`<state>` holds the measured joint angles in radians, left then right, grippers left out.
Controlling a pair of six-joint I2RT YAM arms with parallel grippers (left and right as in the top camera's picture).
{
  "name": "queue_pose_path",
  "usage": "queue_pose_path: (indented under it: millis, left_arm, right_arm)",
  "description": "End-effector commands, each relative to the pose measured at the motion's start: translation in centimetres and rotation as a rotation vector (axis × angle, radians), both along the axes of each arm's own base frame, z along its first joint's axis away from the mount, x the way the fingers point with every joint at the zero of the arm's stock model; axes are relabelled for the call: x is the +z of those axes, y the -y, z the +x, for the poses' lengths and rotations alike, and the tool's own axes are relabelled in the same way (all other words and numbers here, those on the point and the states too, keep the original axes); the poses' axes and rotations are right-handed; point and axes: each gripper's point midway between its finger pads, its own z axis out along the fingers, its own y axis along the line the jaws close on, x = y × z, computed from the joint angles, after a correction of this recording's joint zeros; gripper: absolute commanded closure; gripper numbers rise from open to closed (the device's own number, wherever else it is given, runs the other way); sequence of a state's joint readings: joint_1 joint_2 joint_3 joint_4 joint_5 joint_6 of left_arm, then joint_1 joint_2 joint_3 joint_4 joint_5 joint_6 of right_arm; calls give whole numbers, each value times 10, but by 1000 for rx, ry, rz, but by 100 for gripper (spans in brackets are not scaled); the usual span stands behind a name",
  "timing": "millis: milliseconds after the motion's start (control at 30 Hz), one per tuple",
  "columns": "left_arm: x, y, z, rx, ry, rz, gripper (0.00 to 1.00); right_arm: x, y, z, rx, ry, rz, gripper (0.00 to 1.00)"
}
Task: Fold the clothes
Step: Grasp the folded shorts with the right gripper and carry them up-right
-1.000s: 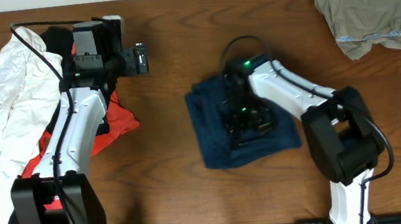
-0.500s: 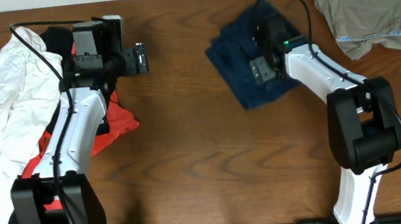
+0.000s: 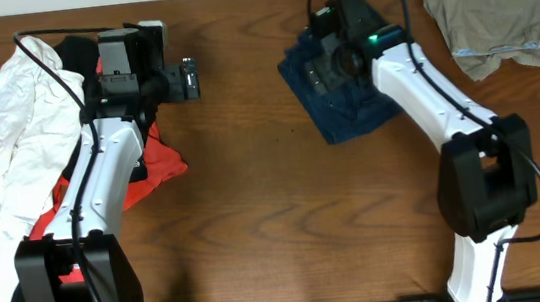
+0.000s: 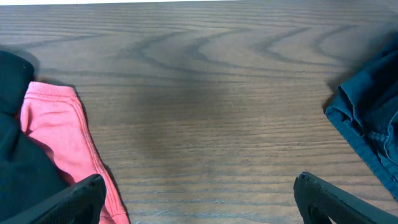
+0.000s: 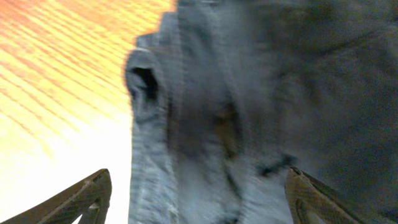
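My right gripper will grab the folded navy-blue piece (image 3: 355,117) next, across its layered edge, to keep it folded for stacking on the khaki piece.
The folded dark navy-blue piece (image 3: 355,117) lies at the back right of the table. My right gripper (image 3: 324,67) hovers over its left part, open and empty. In the right wrist view the navy fabric (image 5: 249,93) fills the space between the spread fingers (image 5: 87,196). My left gripper (image 3: 189,79) is open and empty above bare wood at the back left. The left wrist view shows its gripper (image 4: 199,182) between the coral-red piece (image 4: 56,124) and the navy piece's edge (image 4: 373,124). White (image 3: 6,128), black (image 3: 79,55) and coral-red (image 3: 156,163) pieces lie heaped at the left.
A khaki piece (image 3: 491,7) lies crumpled at the back right corner, just right of the navy piece. The brown wooden table (image 3: 278,231) shows bare wood in its middle and front. A black piece (image 4: 12,155) shows at the left edge of the left wrist view.
The navy piece went from the table's centre to the back right with my right gripper. The gripper has since shifted left over it. The left arm has not moved.
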<state>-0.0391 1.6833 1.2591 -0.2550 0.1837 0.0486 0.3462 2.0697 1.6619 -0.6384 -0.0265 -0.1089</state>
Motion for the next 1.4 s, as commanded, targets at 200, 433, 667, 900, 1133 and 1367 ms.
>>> queue_pose_path:
  millis: [200, 433, 667, 900, 1133, 1367]
  left_arm:
    - [-2, -2, 2, 11, -7, -5, 2]
    - [-3, -2, 2, 11, -11, -5, 2]
    - [-3, -2, 1, 11, -12, -5, 2]
    - [-3, -2, 1, 11, -12, -5, 2]
    - [-3, -2, 1, 11, -12, -5, 2]
    - [-9, -2, 1, 11, -29, -4, 2]
  right_arm:
    - [-64, -16, -3, -11, -81, -53, 12]
    - [-93, -8, -9, -20, -124, -128, 8]
    - [-105, 22, -11, -19, -129, -309, 13]
    - [-145, 48, -37, -14, -261, -441, 17]
    - [-153, 51, -55, -56, -346, -417, 39]
    - [-146, 49, -56, -129, -358, -363, 87]
